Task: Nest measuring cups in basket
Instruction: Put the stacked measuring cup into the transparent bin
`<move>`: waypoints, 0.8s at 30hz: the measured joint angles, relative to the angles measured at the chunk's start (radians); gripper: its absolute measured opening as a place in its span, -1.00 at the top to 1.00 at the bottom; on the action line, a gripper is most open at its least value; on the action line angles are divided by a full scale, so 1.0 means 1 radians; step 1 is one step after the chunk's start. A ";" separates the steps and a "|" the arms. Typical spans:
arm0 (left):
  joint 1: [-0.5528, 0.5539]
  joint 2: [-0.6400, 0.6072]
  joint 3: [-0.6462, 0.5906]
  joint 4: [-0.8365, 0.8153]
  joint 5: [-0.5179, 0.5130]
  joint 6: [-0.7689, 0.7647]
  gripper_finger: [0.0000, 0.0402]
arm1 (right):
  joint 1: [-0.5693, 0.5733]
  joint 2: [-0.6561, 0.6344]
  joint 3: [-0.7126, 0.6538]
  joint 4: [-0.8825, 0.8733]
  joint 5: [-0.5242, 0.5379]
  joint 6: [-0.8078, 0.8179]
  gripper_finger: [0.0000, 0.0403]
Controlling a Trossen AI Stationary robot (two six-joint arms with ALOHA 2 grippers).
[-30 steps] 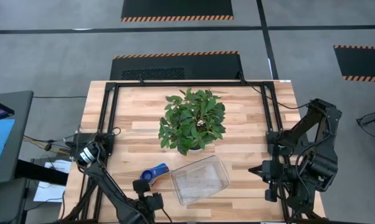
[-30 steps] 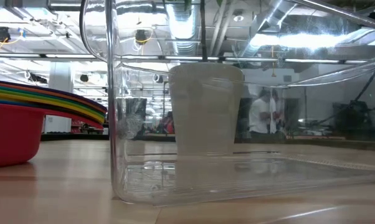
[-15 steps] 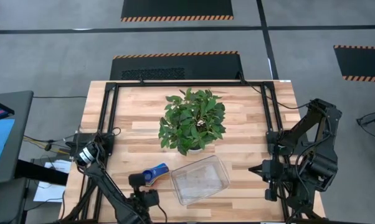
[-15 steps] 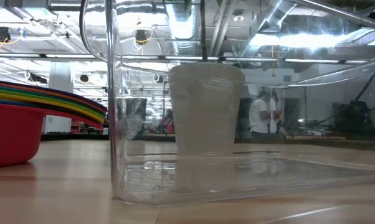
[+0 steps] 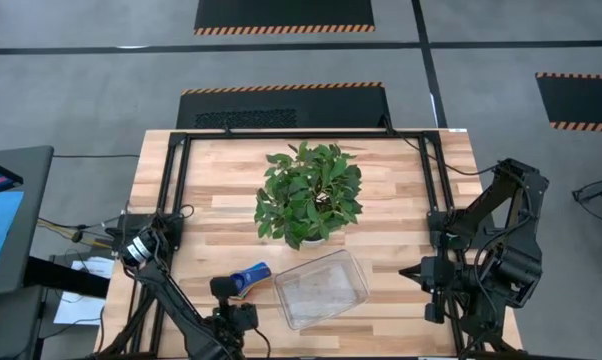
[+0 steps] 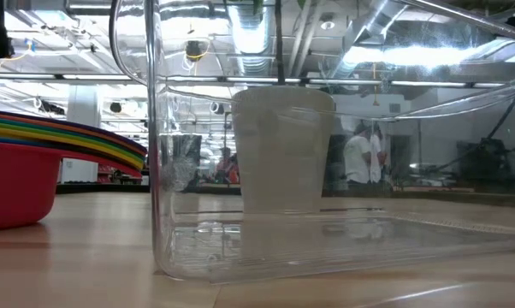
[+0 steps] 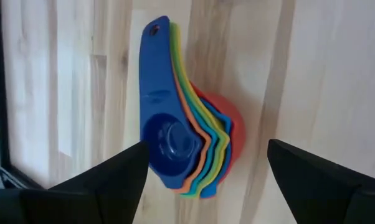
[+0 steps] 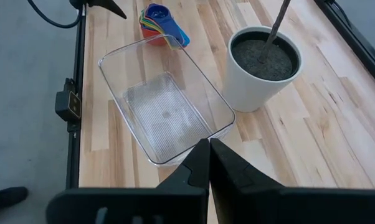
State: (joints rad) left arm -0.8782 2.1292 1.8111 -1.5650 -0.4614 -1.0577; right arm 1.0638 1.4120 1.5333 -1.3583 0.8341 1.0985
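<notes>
My left gripper grabs the stack [image 5: 249, 276] by its layered rims next, to set the nested measuring cups into the clear basket together.
The measuring cups [image 7: 186, 138] lie nested in one stack on the wooden table, dark blue innermost, red outermost, handles fanned out together. In the low view the red cup [image 6: 14, 195] stands on its base on the table. The stack [image 5: 249, 276] lies just left of the basket [image 5: 321, 288], a clear tray with nothing in it. My left gripper [image 7: 206, 149] hangs open above the stack, one finger on either side, touching nothing. My right gripper [image 8: 207, 163] is shut, held high beyond the basket's right end [image 8: 166, 115].
A leafy potted plant [image 5: 309, 195] in a white pot [image 8: 262, 65] stands just behind the basket at the table's middle. A black frame rail [image 5: 181, 190] runs along the table's left, far and right sides. Bare wood lies left of the cups.
My left gripper has tipped and shifted slightly over the cup stack, its fingers staying open. The cups and the basket have not moved.
</notes>
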 joint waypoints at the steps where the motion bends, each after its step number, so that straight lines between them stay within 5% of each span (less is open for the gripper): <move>1: 0.001 0.000 0.000 0.007 0.003 -0.001 -0.58 | 0.000 0.000 0.000 0.000 0.000 0.000 0.87; 24: 0.010 0.000 -0.188 0.148 0.095 -0.027 -0.58 | 0.000 0.000 0.000 0.001 -0.002 0.001 0.87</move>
State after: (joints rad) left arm -0.8684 2.1288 1.6226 -1.4165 -0.3661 -1.0842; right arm 1.0641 1.4120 1.5333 -1.3575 0.8316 1.0992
